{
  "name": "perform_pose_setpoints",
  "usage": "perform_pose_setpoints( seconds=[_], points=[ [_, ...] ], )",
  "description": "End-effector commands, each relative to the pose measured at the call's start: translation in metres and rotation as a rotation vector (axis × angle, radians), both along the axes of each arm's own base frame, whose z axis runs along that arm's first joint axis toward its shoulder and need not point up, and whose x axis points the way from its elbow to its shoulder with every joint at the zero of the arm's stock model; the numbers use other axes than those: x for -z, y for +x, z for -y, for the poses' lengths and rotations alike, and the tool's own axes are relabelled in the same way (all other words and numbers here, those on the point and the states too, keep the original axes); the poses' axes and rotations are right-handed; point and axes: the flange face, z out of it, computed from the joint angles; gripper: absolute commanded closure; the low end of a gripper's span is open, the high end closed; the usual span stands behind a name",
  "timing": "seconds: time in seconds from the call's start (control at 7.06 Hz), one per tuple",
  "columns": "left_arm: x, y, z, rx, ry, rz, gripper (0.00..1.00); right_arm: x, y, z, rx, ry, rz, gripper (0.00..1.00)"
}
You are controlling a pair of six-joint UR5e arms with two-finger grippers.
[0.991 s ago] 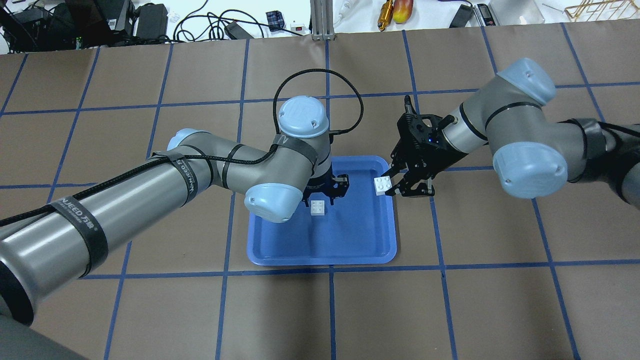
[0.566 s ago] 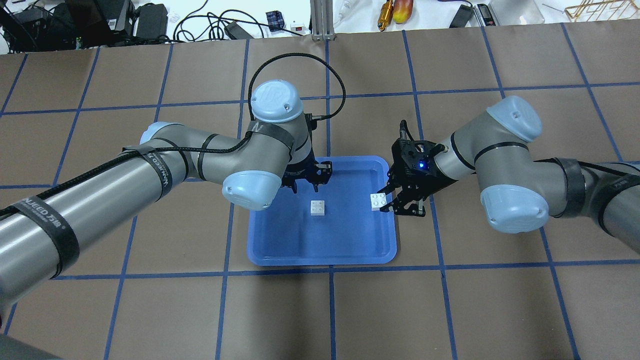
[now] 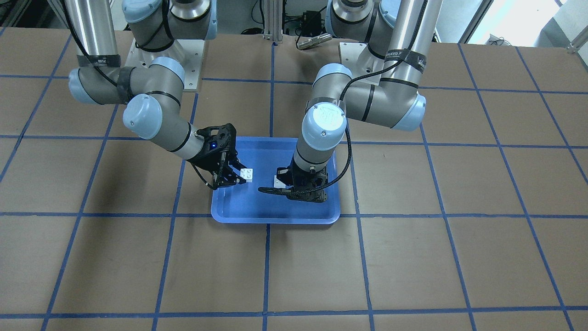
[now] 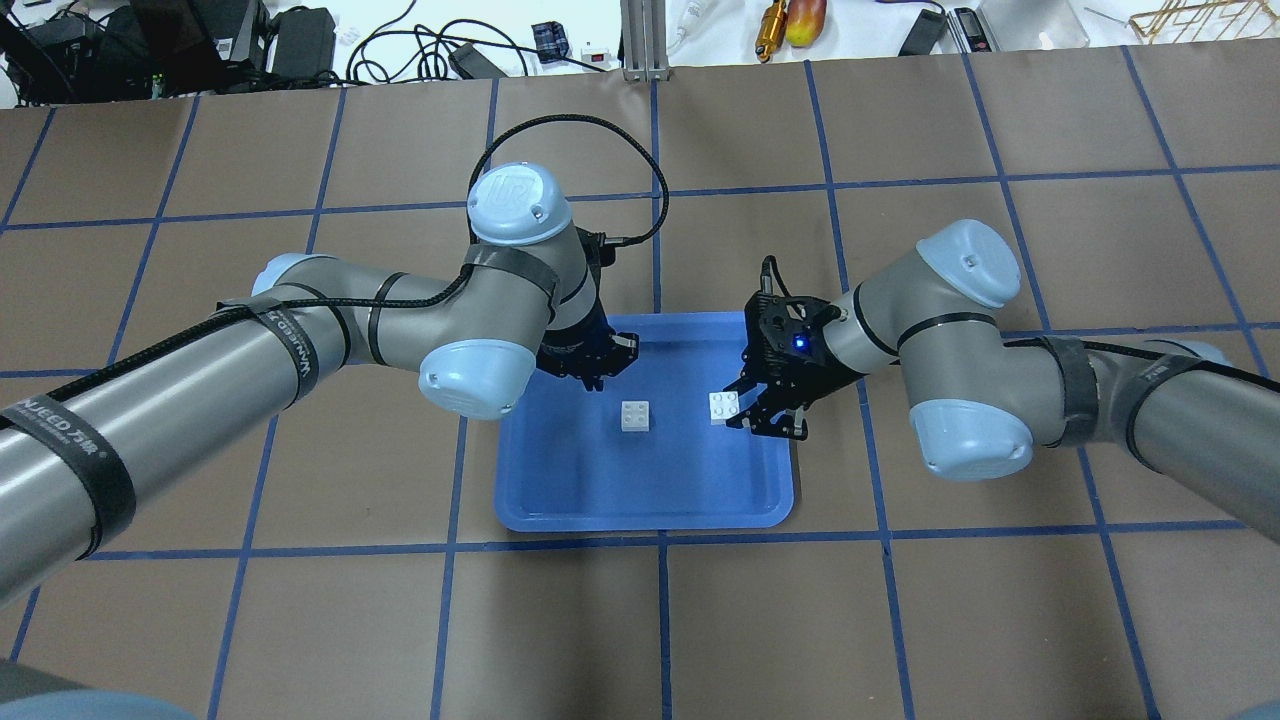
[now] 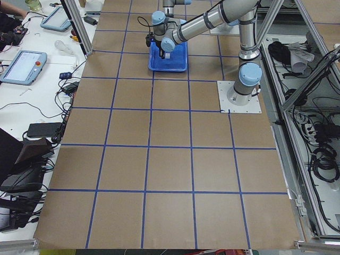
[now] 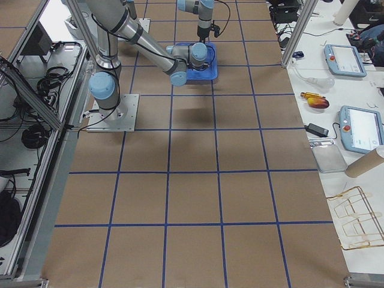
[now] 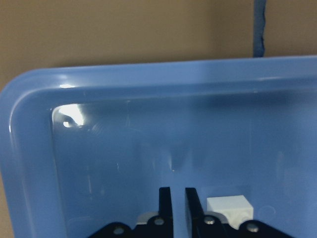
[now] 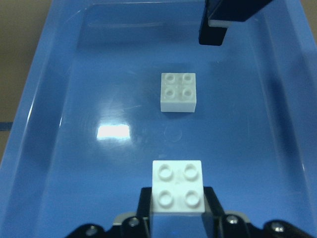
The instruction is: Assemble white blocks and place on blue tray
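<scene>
My right gripper needs to move the held block against the loose block before releasing it: a wide blue part of the tray separates the blocks' edges.
The blue tray (image 4: 640,500) lies mid-table. One white block (image 4: 634,415) sits studs-up on the tray floor and also shows in the right wrist view (image 8: 178,91). My right gripper (image 4: 742,407) is shut on the second white block (image 4: 724,407), holding it studs-up over the tray's right part (image 8: 177,191), to the right of the loose block. My left gripper (image 4: 592,366) is shut and empty over the tray's far-left part, apart from the loose block. In its wrist view the pads (image 7: 165,198) nearly touch, and the block (image 7: 228,206) lies beside them.
Brown paper with a blue tape grid covers the table (image 4: 900,620). Cables, tools and boxes (image 4: 420,40) lie beyond the far edge. My left arm's black cable (image 4: 570,125) loops above the tray's far side. The tray rim (image 7: 148,79) runs just beyond the left gripper.
My left gripper has drawn back from the loose block towards the tray's far-left corner. My right gripper has carried its block leftward and nearer, further over the tray.
</scene>
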Motion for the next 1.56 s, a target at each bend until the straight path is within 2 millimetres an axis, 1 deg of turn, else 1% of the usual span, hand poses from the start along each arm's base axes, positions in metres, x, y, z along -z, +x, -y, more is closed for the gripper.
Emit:
perform_pose_setpoints(
  seconds=[0.0, 0.42, 0.57, 0.71, 0.85, 1.13, 1.42],
  points=[
    [0.008, -0.003, 0.001, -0.004, 0.008, -0.039, 0.84, 0.007, 0.022, -0.003, -0.001, -0.001, 0.007, 1.0],
    [0.009, -0.004, 0.0, -0.004, 0.013, -0.044, 0.84, 0.01, 0.038, -0.006, -0.008, -0.025, 0.011, 1.0],
    [0.009, -0.004, 0.0, -0.004, 0.013, -0.044, 0.84, 0.006, 0.04, -0.001, 0.033, -0.018, 0.014, 1.0],
    [0.008, -0.004, 0.0, -0.004, 0.01, -0.045, 0.84, 0.009, 0.043, 0.006, 0.036, -0.015, 0.011, 1.0],
    [0.009, -0.004, 0.0, -0.004, 0.011, -0.046, 0.84, 0.018, 0.043, 0.008, 0.036, -0.01, 0.008, 1.0],
    [0.009, -0.001, 0.0, -0.004, 0.011, -0.05, 0.84, 0.016, 0.043, 0.006, 0.054, -0.003, 0.006, 1.0],
    [0.016, -0.001, -0.007, -0.009, 0.01, -0.078, 0.84, 0.015, 0.043, 0.005, 0.055, -0.004, 0.008, 1.0]
  ],
)
